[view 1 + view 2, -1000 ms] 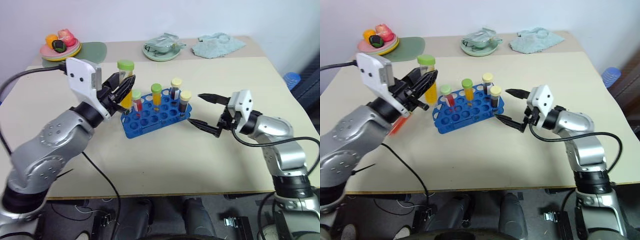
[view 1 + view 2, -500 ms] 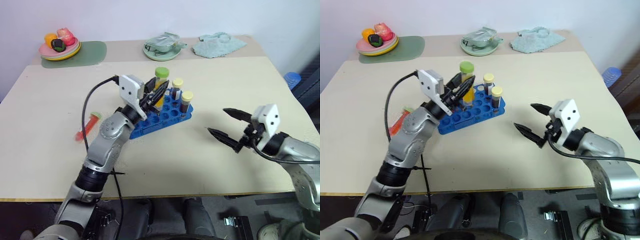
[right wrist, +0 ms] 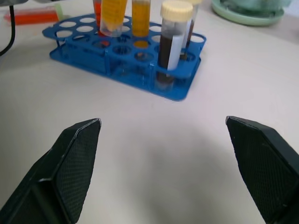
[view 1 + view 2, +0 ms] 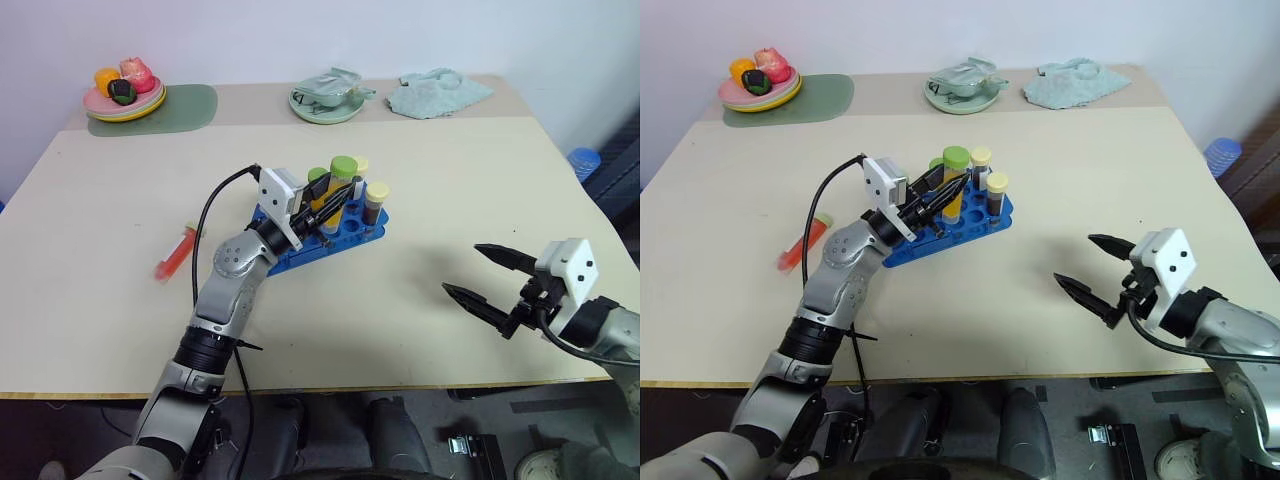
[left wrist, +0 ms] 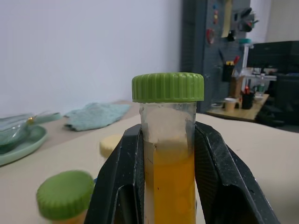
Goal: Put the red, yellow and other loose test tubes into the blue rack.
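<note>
The yellow tube's lower end (image 4: 331, 226) is still above the blue rack's holes, so the tube would drop if my left gripper opened now. My left gripper should lower the tube into a hole before letting go.
My left gripper (image 4: 325, 195) is shut on a yellow test tube (image 4: 343, 167) with a green cap, held upright over the blue rack (image 4: 350, 232). Its lower end (image 3: 110, 29) hangs just above the holes. In the left wrist view the black fingers (image 5: 128, 158) clamp the tube (image 5: 170, 168) from both sides. Several capped tubes stand in the rack, among them a dark brown one (image 3: 169, 46) with a cream cap. A red tube (image 4: 174, 256) lies loose on the table left of the rack. My right gripper (image 4: 462, 270) is open and holds nothing, near the table's front right, well apart from the rack.
Along the far edge are a plate of toy food (image 4: 122, 95) on a green mat (image 4: 192, 100), a green dish (image 4: 325, 100) and a teal cloth (image 4: 440, 90). A black cable (image 4: 215, 200) loops from my left wrist.
My left gripper has carried the yellow tube right and down, from beside the rack to over it. My right gripper has drawn back from the rack toward the front right, still open.
</note>
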{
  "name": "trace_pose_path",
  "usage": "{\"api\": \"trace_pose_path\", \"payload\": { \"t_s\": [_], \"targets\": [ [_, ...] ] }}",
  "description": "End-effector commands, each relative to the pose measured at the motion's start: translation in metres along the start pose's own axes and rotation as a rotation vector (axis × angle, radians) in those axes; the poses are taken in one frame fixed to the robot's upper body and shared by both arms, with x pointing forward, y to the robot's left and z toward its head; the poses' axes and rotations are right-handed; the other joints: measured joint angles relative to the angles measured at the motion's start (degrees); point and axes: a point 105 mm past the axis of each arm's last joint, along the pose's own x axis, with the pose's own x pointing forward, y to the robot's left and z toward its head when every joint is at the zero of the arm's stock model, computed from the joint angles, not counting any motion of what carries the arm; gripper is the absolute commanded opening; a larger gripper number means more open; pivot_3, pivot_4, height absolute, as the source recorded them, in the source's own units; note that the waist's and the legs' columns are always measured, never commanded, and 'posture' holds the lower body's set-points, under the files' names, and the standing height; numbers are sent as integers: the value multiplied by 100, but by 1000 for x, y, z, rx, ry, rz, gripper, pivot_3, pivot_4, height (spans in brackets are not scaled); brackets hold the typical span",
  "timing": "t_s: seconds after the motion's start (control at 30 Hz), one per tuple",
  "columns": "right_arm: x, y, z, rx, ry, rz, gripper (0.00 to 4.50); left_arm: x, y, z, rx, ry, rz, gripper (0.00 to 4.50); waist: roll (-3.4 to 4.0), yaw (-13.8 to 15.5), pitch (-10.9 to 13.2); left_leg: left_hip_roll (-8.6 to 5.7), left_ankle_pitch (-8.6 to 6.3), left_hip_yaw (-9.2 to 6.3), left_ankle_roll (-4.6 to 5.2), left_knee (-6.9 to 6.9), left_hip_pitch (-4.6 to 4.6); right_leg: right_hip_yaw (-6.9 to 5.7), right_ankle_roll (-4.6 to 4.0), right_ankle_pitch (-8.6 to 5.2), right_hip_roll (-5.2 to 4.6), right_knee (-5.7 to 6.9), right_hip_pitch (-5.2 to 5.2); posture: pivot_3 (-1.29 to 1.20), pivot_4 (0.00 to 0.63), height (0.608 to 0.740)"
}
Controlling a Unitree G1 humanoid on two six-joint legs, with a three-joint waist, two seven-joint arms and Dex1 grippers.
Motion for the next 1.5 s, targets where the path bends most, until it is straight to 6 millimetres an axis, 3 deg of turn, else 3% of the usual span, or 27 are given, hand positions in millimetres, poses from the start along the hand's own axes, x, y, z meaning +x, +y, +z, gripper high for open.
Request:
{"api": "trace_pose_path", "payload": {
  "t_s": [0.03,0.17,0.33,0.8,1.5],
  "targets": [
    [-8,-1,13,-44,-21,-1,4399,2,-7,6,10,-46,-30,846,0,1,0,0,0,0,1,0,0,0,0,0,0,0,1,0,150,740],
    [-13,0,19,-54,-9,-1,4399,3,-16,-6,28,-42,-59,846,1,8,0,0,-1,0,1,1,0,0,2,1,-1,-2,3,0,150,740],
    [-17,0,25,-60,0,-13,4399,5,-14,-22,65,12,-61,846,0,15,0,0,-3,1,4,3,1,0,3,2,-1,-4,5,0,150,740],
    [-19,3,28,-56,-2,-33,4399,-2,-4,-25,211,41,-55,846,1,45,-1,0,-5,1,8,4,7,-2,6,2,-2,-7,13,0,150,740],
    [-12,2,34,-72,-12,-19,4399,8,-17,-51,54,19,-81,846,0,160,-5,-2,-7,0,12,11,11,-4,14,7,-3,-16,27,0,150,740]
  ]
}}
